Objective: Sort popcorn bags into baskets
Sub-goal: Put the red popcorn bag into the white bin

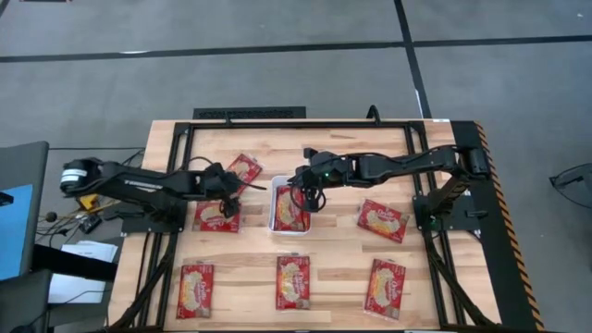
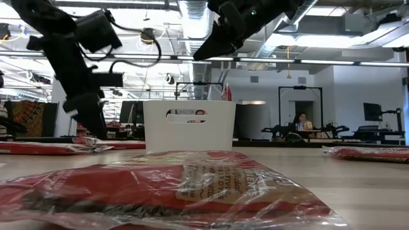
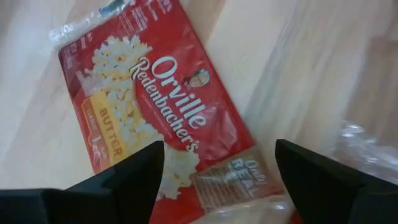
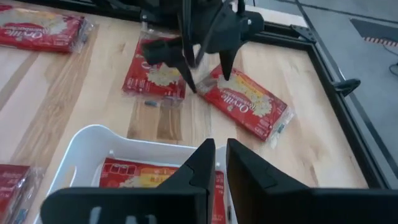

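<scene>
My left gripper should next grab the tilted popcorn bag's brown-labelled end to get the bag into the white basket.
A white basket stands mid-table with one red popcorn bag lying flat inside. My right gripper hovers above the basket's far end, its fingers all but together with nothing between them. Left of the basket lie two more bags, one tilted and one nearer. My left gripper stands open, pointing steeply down over the tilted bag, one finger on either side of its end. No touch shows in any view.
A bag lies right of the basket, and three bags lie in a row along the near edge. A black frame borders the table. Bare wood shows at the far middle.
</scene>
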Available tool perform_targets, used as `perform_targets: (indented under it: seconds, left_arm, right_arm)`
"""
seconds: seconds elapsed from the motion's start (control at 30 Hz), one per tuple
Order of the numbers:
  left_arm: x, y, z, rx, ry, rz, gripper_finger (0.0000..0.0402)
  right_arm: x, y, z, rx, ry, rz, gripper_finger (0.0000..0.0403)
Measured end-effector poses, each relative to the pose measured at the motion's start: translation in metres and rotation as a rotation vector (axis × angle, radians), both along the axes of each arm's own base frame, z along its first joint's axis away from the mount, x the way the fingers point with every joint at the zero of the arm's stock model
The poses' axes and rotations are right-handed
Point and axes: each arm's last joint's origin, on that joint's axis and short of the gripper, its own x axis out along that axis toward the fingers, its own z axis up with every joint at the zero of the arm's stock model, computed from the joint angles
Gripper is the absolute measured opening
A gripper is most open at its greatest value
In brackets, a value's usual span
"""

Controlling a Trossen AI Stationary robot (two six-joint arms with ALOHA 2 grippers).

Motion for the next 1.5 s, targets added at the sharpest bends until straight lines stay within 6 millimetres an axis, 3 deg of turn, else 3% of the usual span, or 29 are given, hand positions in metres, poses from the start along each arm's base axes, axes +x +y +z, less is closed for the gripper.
perform_targets:
  seconds: [0.23,0.37,0.5,0.67,0.73,0.83,0.97,1.17,1.27,1.5]
  left_arm:
    - [0.009,0.006,-0.021,0.071,0.108,0.047,0.0297]
    - [0.01,0.013,-0.034,0.042,0.158,0.083,0.0274]
    - [0.014,0.022,-0.042,0.01,0.155,0.114,0.0198]
    - [0.016,0.028,-0.045,0.01,0.139,0.12,0.0042]
    - [0.016,0.03,-0.045,0.022,0.135,0.124,0.0017]
    - [0.017,0.031,-0.044,0.026,0.137,0.119,0.0014]
    - [0.022,0.029,-0.029,-0.015,0.12,0.09,0.0005]
    - [0.022,0.021,0.019,-0.024,-0.026,0.06,0.0002]
    - [0.014,0.019,0.042,-0.026,-0.144,0.073,0.0002]
    - [-0.007,0.011,0.077,-0.098,-0.365,0.048,0.0001]
  right_arm:
    - [0.0,0.0,-0.001,0.0,0.008,0.0,0.0062]
    - [-0.001,0.0,-0.001,0.0,0.012,0.0,0.0062]
    - [-0.001,0.0,-0.001,0.0,0.012,0.0,0.0062]
    - [-0.001,0.001,-0.001,0.007,0.012,-0.002,0.0062]
    - [-0.001,0.002,-0.001,0.01,0.019,0.0,0.0062]
    - [-0.002,0.003,-0.002,0.023,0.029,-0.006,0.0062]
    - [-0.003,0.005,-0.004,0.037,0.049,-0.008,0.0062]
    - [-0.003,0.007,-0.004,0.028,0.049,-0.008,0.0062]
    - [-0.002,0.007,-0.003,0.017,0.036,-0.017,0.0062]
    - [0.001,0.007,0.001,-0.017,-0.007,0.032,0.0062]
